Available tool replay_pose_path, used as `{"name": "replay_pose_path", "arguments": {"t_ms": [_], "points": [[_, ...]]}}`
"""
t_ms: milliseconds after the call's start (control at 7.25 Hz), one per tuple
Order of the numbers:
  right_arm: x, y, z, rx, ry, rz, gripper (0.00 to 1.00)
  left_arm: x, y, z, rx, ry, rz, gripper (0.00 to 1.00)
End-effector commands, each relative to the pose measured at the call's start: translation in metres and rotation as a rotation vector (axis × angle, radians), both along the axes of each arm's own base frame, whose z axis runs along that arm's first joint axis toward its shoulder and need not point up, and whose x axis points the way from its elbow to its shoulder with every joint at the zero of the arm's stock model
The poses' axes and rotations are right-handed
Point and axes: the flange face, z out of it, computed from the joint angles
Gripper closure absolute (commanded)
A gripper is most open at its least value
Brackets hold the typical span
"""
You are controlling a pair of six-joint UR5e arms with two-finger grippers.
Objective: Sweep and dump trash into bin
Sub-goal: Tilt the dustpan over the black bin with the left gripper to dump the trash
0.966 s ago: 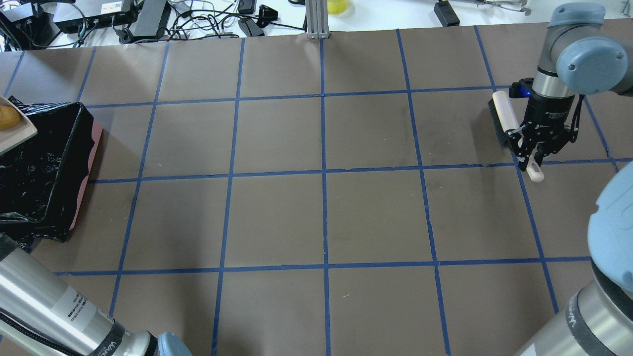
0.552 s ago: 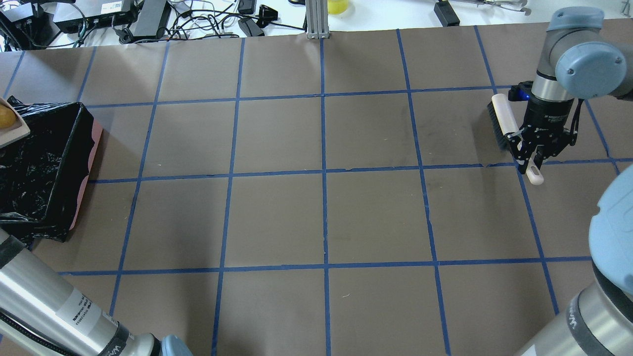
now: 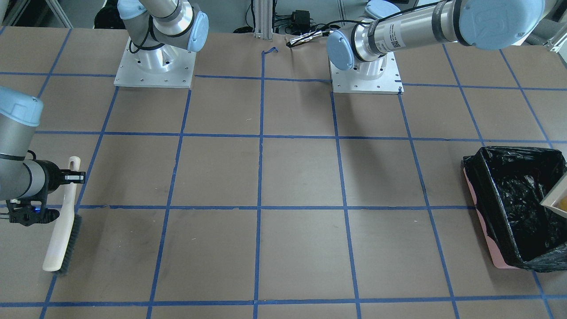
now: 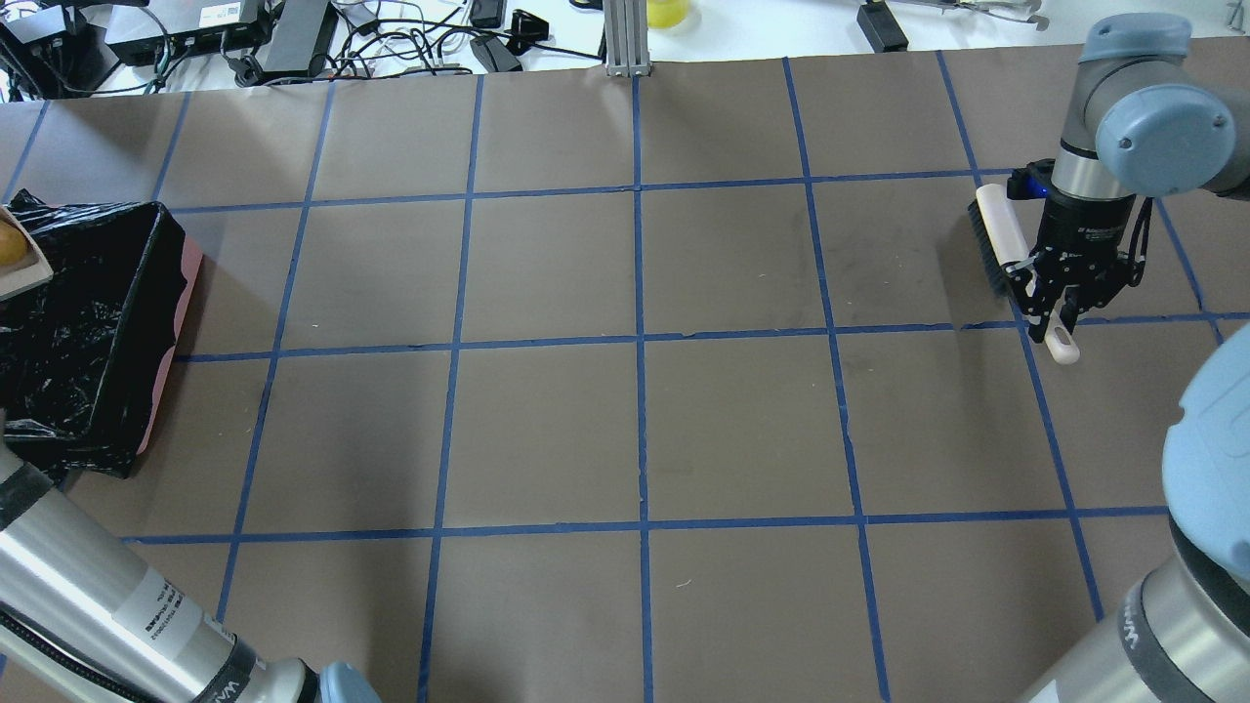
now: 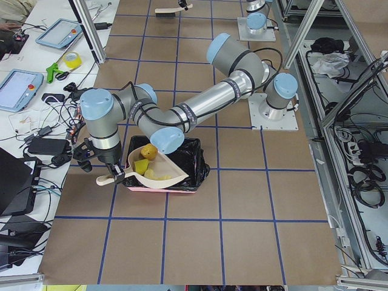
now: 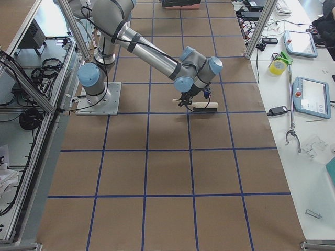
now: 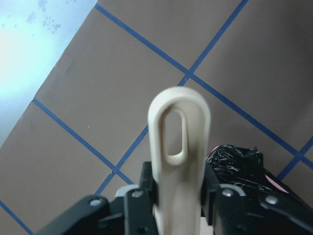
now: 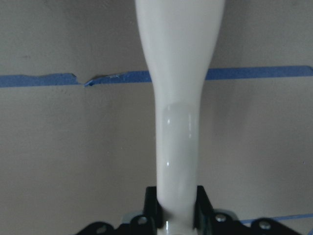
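Note:
The dark bristles meet the brown paper (image 3: 72,270) along the head, so it is time for my right gripper to release the beige brush now. It would remain resting there.
My left gripper (image 7: 178,193) is shut on the loop handle (image 7: 179,142) of the beige dustpan (image 5: 156,168), which is held tilted over the bin (image 5: 195,165). In the pan lie an orange-brown lump (image 5: 148,151), a yellow-green wedge (image 5: 141,167) and a pale cream piece (image 5: 159,176). The pink bin with its black bag (image 4: 98,322) stands at the table's left end (image 3: 509,199). My right gripper (image 4: 1053,314) is shut on the handle (image 8: 178,122) of the beige brush (image 4: 996,234), far right, bristles low by the table.
Brown paper with a blue tape grid covers the table (image 4: 635,430). Cables and power bricks (image 4: 293,39) lie beyond its far edge. The two arm bases (image 3: 155,66) stand on the robot's side.
The dustpan's corner has drawn back towards the left edge of the overhead view, over the bin. The right gripper and brush have shifted only slightly.

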Motion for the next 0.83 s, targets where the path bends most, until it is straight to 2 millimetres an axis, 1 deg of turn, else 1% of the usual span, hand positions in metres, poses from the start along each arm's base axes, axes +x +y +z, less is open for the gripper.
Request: {"name": "replay_pose_path", "arguments": {"t_ms": [0,138,276,414,552,690], "points": [[-0.001,-0.001,-0.002,0.002,0.002,0.004,0.97,-0.003,0.002,-0.007,0.024,0.014,-0.046,1.00],[0.000,-0.001,-0.004,0.005,-0.004,0.002,0.95,-0.003,0.002,-0.016,0.004,-0.004,-0.047,1.00],[-0.001,-0.001,-0.004,0.002,-0.001,0.003,0.94,-0.006,0.003,-0.017,-0.034,-0.037,-0.049,1.00],[0.000,-0.001,-0.006,0.002,-0.001,0.003,0.94,-0.021,0.001,-0.007,-0.053,-0.051,-0.057,1.00],[0.000,-0.001,-0.007,0.003,-0.001,0.005,0.88,-0.036,-0.005,0.006,-0.085,-0.084,-0.083,1.00],[-0.001,0.000,-0.010,0.009,-0.002,0.007,0.76,-0.045,-0.001,0.005,-0.080,-0.077,-0.079,1.00]]}}
